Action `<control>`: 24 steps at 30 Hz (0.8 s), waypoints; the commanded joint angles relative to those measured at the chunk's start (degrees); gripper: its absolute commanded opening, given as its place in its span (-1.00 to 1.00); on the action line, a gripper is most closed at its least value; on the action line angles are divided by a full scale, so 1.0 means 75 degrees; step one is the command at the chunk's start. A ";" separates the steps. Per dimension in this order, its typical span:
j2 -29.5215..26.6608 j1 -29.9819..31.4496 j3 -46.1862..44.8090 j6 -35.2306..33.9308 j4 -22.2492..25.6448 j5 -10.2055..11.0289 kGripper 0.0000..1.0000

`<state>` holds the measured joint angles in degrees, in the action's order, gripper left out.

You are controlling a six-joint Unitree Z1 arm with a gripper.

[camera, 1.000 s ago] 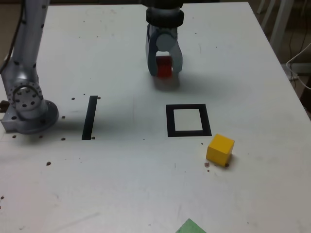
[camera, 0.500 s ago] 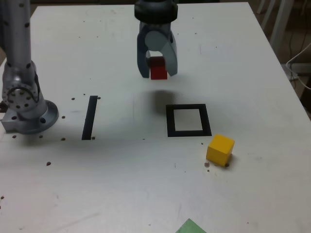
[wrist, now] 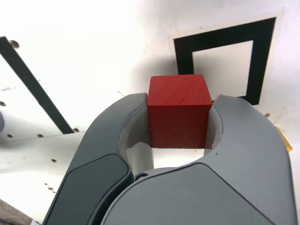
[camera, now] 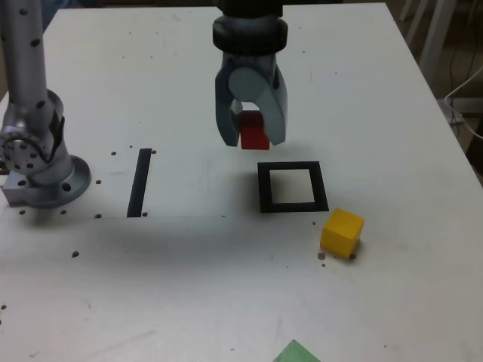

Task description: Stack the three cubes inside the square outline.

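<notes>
The red cube [camera: 253, 131] hangs above and short of the square outline's white centre [camera: 290, 185]. My gripper needs to move the cube toward the centre before releasing the cube.
My gripper [camera: 253, 139] is shut on the red cube [camera: 253, 131] and holds it clear above the table, just behind and to the exterior view's left of the square outline [camera: 292, 187]. In the wrist view the red cube [wrist: 179, 110] sits squeezed between both grey fingers [wrist: 117, 136], with the square outline [wrist: 225, 63] beyond it. The outline's white centre is bare. A yellow cube [camera: 342, 232] rests on the table close to the outline's near right corner. A green cube [camera: 296, 353] is cut off by the exterior view's bottom edge.
A straight black tape strip [camera: 139, 182] lies at the exterior view's left of the outline. The arm's grey base [camera: 38, 162] stands at the table's left edge. Small dark specks dot the white tabletop [camera: 189, 271].
The gripper has lifted the red cube off the table and carried it toward the camera, closer to the square outline. The yellow cube has stayed put.
</notes>
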<state>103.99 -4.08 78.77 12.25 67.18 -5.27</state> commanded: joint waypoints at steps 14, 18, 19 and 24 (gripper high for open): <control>0.0798 0.0430 0.0436 -0.0531 -0.0350 0.0058 -0.30; 0.0983 0.0493 0.0449 -0.0624 -0.0367 0.0058 -0.30; 0.1012 0.0511 0.0447 -0.0648 -0.0368 0.0058 -0.30; 0.1083 0.0613 0.0464 -0.0757 -0.0368 0.0068 -0.30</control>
<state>111.64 0.21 82.02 6.80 64.50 -4.87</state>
